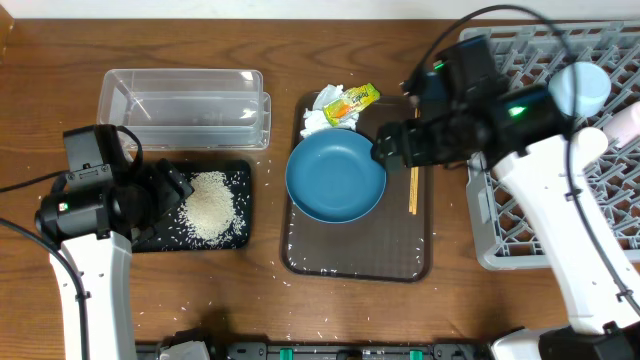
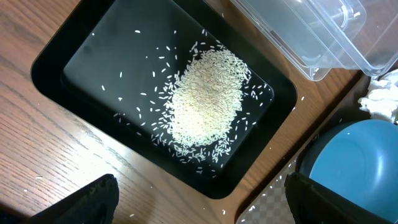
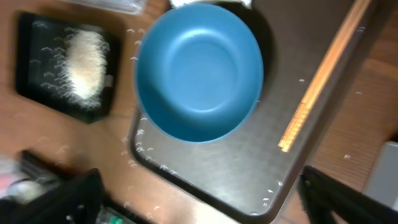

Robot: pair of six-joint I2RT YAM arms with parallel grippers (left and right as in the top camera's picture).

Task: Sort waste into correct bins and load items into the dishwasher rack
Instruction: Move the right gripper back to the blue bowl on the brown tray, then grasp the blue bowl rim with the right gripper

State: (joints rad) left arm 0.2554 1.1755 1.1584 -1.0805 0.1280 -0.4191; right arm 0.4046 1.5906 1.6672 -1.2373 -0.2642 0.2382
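My right gripper next grabs the large blue bowl by its rim on the side facing the rice, which leaves the opposite edge free to load into the dishwasher rack.
The large blue bowl (image 1: 335, 177) sits empty on the dark brown serving tray (image 1: 355, 255), and shows in the right wrist view (image 3: 199, 68). My right gripper (image 1: 388, 148) is open and empty, high above the bowl and tray (image 3: 205, 199). Wooden chopsticks (image 1: 412, 190) lie right of the bowl. A crumpled napkin (image 1: 318, 118) and a yellow-green wrapper (image 1: 352, 100) lie at the tray's far end. Rice (image 1: 210, 205) is piled in the black tray (image 1: 150, 238). My left gripper (image 1: 175, 190) is open and empty over that tray's near edge (image 2: 199, 205). The clear tub (image 1: 185, 105) is empty.
The grey dishwasher rack (image 1: 520, 250) fills the right side and holds a small light-blue bowl (image 1: 580, 88) and a pink cup (image 1: 625, 122). Loose rice grains are scattered on the brown tray and the wooden table round it.
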